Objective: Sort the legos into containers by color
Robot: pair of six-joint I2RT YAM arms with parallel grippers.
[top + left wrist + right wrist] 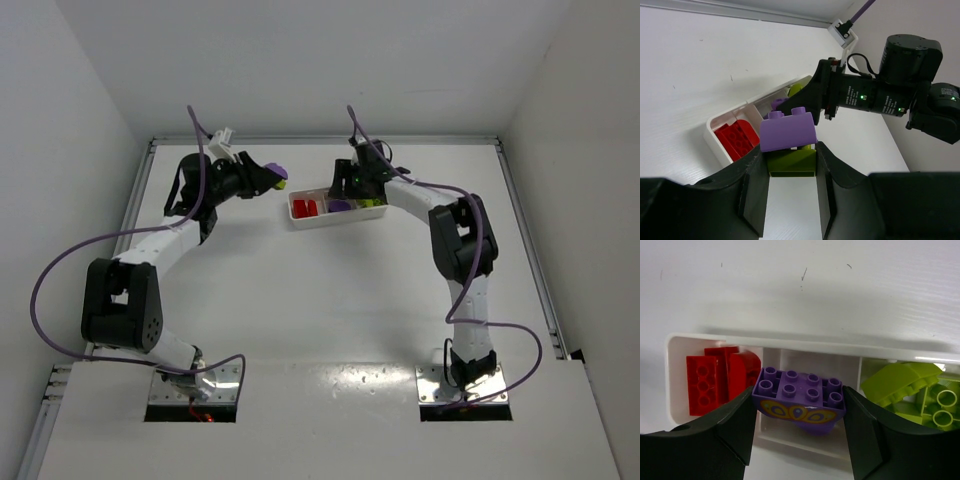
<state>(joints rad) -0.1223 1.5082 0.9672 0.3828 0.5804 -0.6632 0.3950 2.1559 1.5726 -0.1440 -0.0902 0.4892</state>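
The purple brick is hanging between the dividers of the tray's middle compartment (805, 357) and would end up in there, so the robot's right gripper needs to open now.
The white three-compartment tray (296, 216) lies at the far middle of the table. It holds red bricks (720, 377) in the left compartment and yellow-green bricks (910, 390) in the right one. My left gripper (791, 165) is shut on a clump of a purple brick (788, 131) on a yellow-green brick (791, 162), held up to the left of the tray (727, 117). My right gripper (799, 407) is shut on a purple brick with a yellow pattern (799, 400) over the tray's middle compartment (805, 357).
The right arm (880, 95) shows beyond the tray in the left wrist view. White walls rise behind and on both sides, with a metal rail (320, 138) at the table's far edge.
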